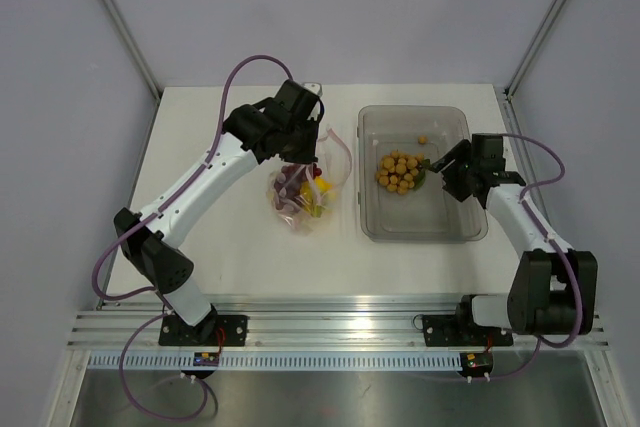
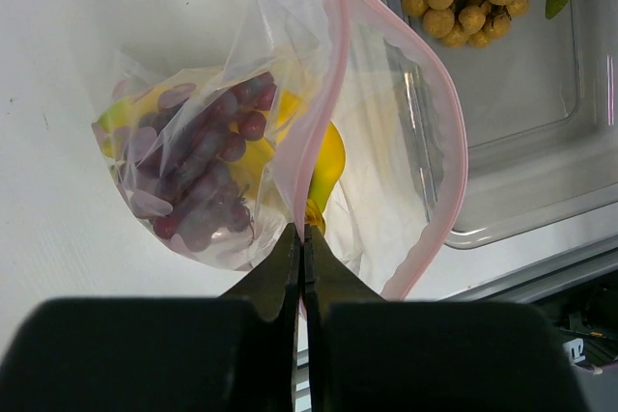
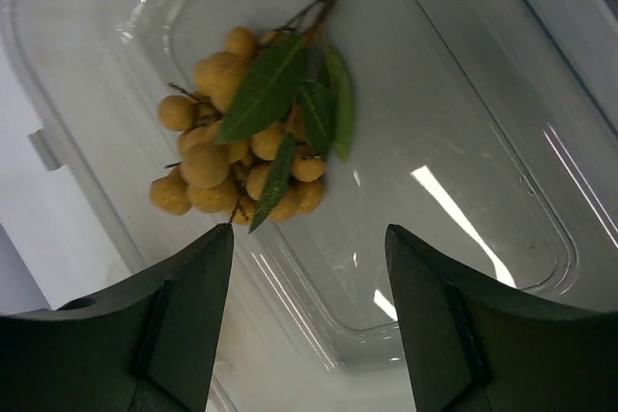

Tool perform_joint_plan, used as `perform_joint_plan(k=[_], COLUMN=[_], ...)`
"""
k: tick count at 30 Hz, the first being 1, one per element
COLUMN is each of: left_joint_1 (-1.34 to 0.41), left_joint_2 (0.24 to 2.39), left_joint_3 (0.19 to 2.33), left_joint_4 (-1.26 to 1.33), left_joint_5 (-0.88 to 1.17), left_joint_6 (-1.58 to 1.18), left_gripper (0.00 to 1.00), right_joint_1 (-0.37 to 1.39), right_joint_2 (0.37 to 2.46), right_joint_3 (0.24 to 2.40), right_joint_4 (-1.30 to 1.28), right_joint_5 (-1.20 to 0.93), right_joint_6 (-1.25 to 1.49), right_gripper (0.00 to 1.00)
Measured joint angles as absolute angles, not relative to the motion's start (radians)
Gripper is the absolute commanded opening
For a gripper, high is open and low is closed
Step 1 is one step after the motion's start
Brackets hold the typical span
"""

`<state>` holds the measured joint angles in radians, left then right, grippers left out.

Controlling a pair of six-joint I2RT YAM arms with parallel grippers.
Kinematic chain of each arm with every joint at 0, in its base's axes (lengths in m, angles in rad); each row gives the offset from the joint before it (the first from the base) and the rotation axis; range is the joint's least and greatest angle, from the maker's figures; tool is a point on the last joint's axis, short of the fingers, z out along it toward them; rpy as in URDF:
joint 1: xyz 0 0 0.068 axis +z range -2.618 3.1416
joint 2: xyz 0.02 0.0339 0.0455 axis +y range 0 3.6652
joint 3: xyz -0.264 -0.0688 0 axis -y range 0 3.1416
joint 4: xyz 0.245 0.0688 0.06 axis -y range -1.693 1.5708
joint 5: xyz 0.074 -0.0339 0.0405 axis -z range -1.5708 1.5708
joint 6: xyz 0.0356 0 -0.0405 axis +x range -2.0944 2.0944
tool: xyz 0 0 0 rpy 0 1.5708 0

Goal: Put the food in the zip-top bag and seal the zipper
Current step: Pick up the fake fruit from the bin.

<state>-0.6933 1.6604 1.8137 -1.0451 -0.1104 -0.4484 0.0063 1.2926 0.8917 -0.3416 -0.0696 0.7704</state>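
Note:
My right gripper grabs the cluster by its brown stem near the leaves next, so the fruits hang free to enter the zip-top bag.
The clear zip-top bag [image 1: 303,192] lies left of the tray and holds dark red grapes [image 2: 203,166] and yellow bananas [image 2: 323,166]. My left gripper [image 2: 303,233] is shut on the bag's pink zipper strip [image 2: 323,94] and holds the mouth open; in the top view it sits above the bag [image 1: 300,137]. The cluster of tan-orange round fruits [image 3: 227,156], with green leaves, lies in the clear tray [image 1: 420,227]; it also shows in the top view [image 1: 398,173]. My right gripper [image 3: 309,238] is open and empty, just above the tray beside the cluster [image 1: 452,169].
One loose tan fruit [image 1: 423,139] lies at the back of the tray. Grey walls and slanted frame posts [image 1: 120,22] enclose the white table. A metal rail [image 1: 330,332] runs along the near edge.

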Motion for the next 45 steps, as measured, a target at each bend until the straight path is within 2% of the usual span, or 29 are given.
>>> perform_joint_plan(k=[6, 17, 29, 38, 41, 45], left_joint_1=[-0.693, -0.693, -0.693, -0.693, -0.693, -0.693], left_joint_2=[1.666, 1.675, 1.719, 1.724, 1.724, 1.724], left_joint_3=[1.814, 1.814, 1.824, 1.831, 1.831, 1.831], left_joint_4=[-1.045, -1.045, -1.044, -1.045, -1.046, -1.046], left_joint_5=[-0.107, -0.100, -0.088, -0.089, -0.089, -0.089], left_joint_6=[-0.446, -0.434, -0.416, -0.414, -0.413, -0.413], left_gripper=[0.00, 0.00, 0.00, 0.00, 0.00, 0.00], right_joint_1=[-0.020, -0.020, -0.015, 0.060, 0.069, 0.072], right_joint_2=[1.430, 1.597, 1.748, 1.819, 1.831, 1.834], right_joint_3=[0.879, 0.925, 1.058, 1.085, 1.085, 1.085], right_joint_4=[-0.276, -0.199, -0.183, -0.177, -0.177, -0.177], right_joint_5=[-0.080, 0.055, 0.114, 0.120, 0.121, 0.130], right_joint_6=[0.929, 1.171, 1.268, 1.293, 1.303, 1.307], right_gripper=[0.70, 0.66, 0.65, 0.61, 0.53, 0.34])
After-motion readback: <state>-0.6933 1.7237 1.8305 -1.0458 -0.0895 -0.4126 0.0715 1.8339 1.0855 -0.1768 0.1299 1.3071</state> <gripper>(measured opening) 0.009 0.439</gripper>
